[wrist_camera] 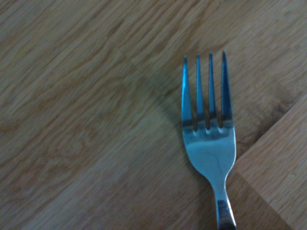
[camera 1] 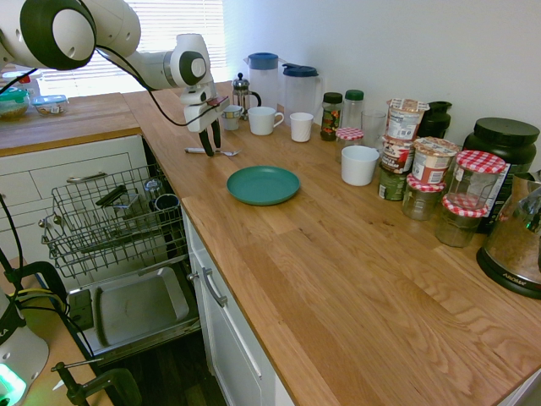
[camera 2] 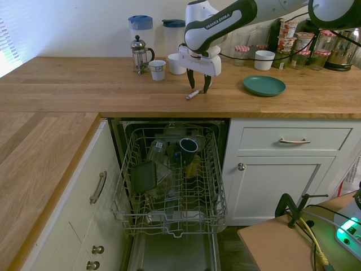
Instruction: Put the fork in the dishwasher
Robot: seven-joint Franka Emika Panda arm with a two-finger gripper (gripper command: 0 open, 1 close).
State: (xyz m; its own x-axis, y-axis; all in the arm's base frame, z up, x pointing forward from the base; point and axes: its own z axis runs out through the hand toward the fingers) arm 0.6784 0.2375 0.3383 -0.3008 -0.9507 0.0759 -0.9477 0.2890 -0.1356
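My gripper will next grab the fork by its slim neck (camera 2: 199, 91), and then I will carry the fork into the dishwasher rack (camera 2: 169, 186).
The fork (camera 1: 226, 153) lies flat on the wooden counter, its white handle (camera 2: 192, 95) pointing toward the counter's front edge. Its silver head (wrist_camera: 208, 143) shows right of centre in the wrist view. My gripper (camera 1: 210, 149) (camera 2: 199, 89) hangs right over the fork, fingers open and pointing down on either side of it, tips just above the wood. The dishwasher (camera 2: 169, 186) stands open under the counter, with its grey wire rack (camera 1: 110, 220) pulled out and its door (camera 1: 135, 309) dropped down. Dishes sit in the rack.
A teal plate (camera 1: 263, 184) lies near the fork. Behind the gripper stand a French press (camera 2: 139, 55), white cups (camera 1: 264, 120) and two jugs (camera 1: 264, 76). Jars and a white bowl (camera 1: 360, 165) crowd the counter's back. White cabinet drawers (camera 2: 294, 141) flank the dishwasher.
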